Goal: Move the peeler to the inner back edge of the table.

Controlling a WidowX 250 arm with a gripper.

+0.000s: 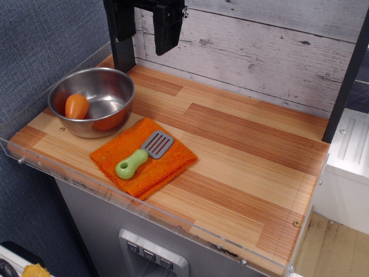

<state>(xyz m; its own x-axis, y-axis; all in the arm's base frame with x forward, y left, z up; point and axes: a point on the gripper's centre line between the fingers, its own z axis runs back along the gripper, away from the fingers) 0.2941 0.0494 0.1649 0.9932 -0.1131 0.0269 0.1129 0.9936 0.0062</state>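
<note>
My gripper is going to move the spatula to the table's inner back edge, so next it will grab the spatula by its light-green handle (pixel 132 163).
The spatula (pixel 144 153), with a light-green handle and a flat grey slotted head, lies diagonally on an orange folded cloth (pixel 170 167) at the front left of the striped wood table (pixel 242 156). Its handle points to the front left and its head to the back right. My gripper (pixel 144 60) hangs at the back left near the whitewashed plank wall, well above and behind the spatula. Its black fingers (pixel 123 40) stand apart and hold nothing.
A steel bowl (pixel 124 86) holding an orange rounded object (pixel 76 107) stands at the left, just behind the cloth. A clear acrylic rim (pixel 173 222) runs along the front and left edges. A dark post (pixel 346 86) stands at the back right.
</note>
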